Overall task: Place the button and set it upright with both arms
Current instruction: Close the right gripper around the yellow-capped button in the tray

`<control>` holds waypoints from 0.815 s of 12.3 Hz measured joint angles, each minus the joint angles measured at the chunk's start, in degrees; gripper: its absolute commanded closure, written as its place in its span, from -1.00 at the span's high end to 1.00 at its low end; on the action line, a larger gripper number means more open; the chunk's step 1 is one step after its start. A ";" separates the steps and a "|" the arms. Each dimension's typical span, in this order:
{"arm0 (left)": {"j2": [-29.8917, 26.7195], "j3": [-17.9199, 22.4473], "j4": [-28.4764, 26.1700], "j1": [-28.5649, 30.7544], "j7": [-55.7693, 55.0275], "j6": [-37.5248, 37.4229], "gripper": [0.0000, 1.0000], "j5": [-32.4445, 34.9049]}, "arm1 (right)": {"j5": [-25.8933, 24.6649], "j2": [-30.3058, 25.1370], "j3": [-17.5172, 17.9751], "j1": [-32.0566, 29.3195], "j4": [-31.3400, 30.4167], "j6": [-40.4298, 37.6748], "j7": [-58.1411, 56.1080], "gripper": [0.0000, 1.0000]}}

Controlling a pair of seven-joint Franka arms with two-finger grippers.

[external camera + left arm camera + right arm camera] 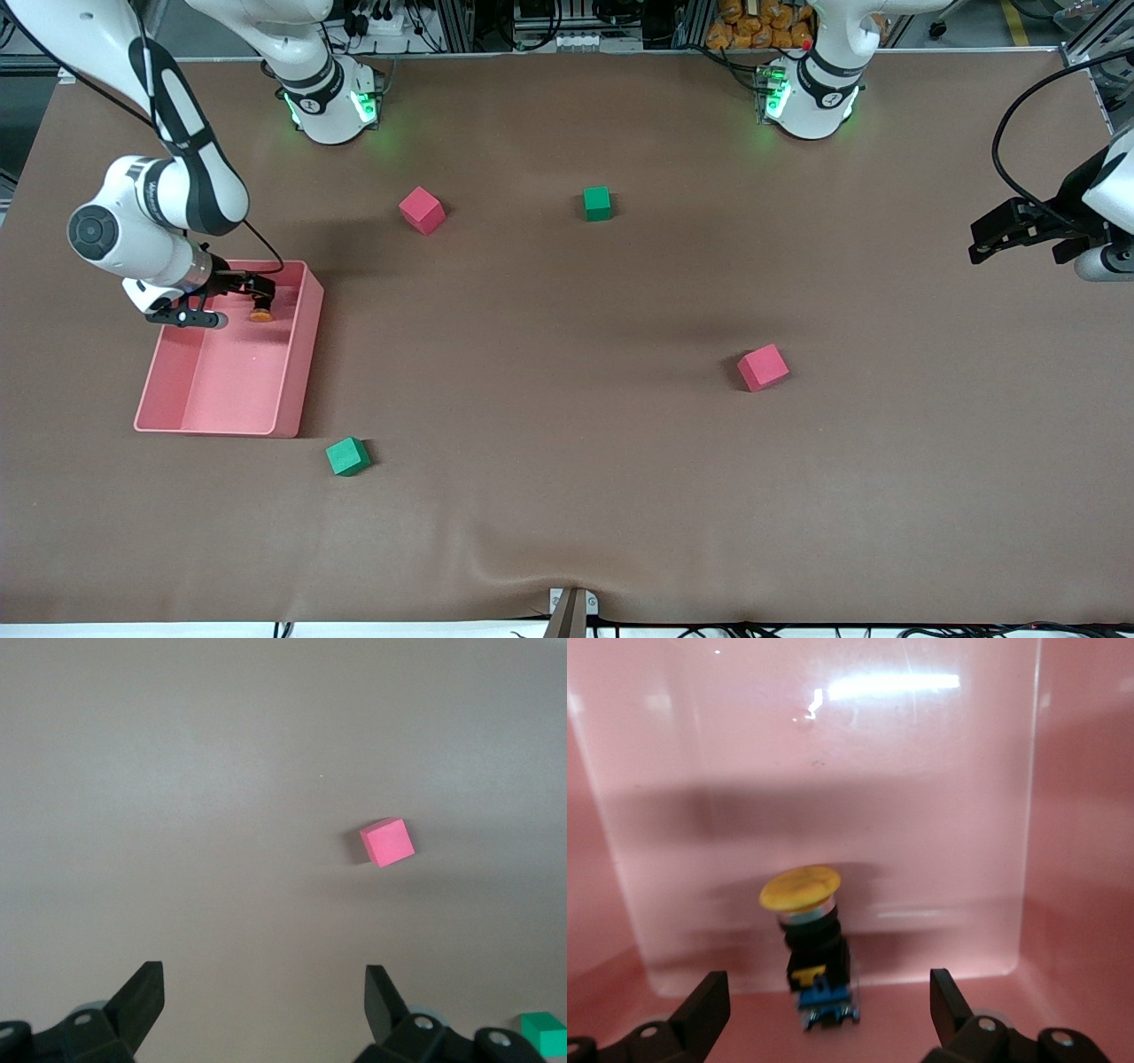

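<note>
My right gripper should move down about 3 cm toward the button's black body (pixel 815 948) next, since its fingers stop short, and only then close on it.
The button (pixel 260 314) is inside the pink bin (pixel 292 390), in the part of it farther from the front camera. It has an orange cap, a black body and a blue end (pixel 811 943). My right gripper (pixel 263 299) reaches down into the bin and is open. In the right wrist view the button's blue end points toward the gap between the fingers of the right gripper (pixel 830 997), and neither finger touches it. My left gripper (pixel 979 248) waits open and empty above the table at the left arm's end, and the left gripper (pixel 264 992) shows only bare mat between its fingers.
Loose foam cubes lie on the brown mat: a pink cube (pixel 421 210) and a green cube (pixel 597 203) nearer the bases, another pink cube (pixel 763 367) mid-table, another green cube (pixel 347 456) beside the bin's near corner. The left wrist view shows a pink cube (pixel 387 842) and a green one (pixel 542 1032).
</note>
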 measured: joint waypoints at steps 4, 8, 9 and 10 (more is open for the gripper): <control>0.01 0.00 -0.01 0.01 0.05 0.00 1.00 0.00 | 0.00 2.13 0.46 0.08 0.00 2.53 -0.01 1.00; 0.01 0.01 -0.01 0.05 0.11 0.00 1.00 0.00 | 0.00 4.29 0.59 0.27 -0.01 6.63 -0.14 1.00; 0.01 0.02 -0.01 0.06 0.12 0.00 1.00 0.00 | 0.00 4.69 0.66 0.68 -0.01 7.47 -0.19 1.00; 0.01 0.02 -0.01 0.06 0.13 0.00 1.00 0.00 | 0.00 5.05 0.71 1.25 -0.01 8.38 -0.19 1.00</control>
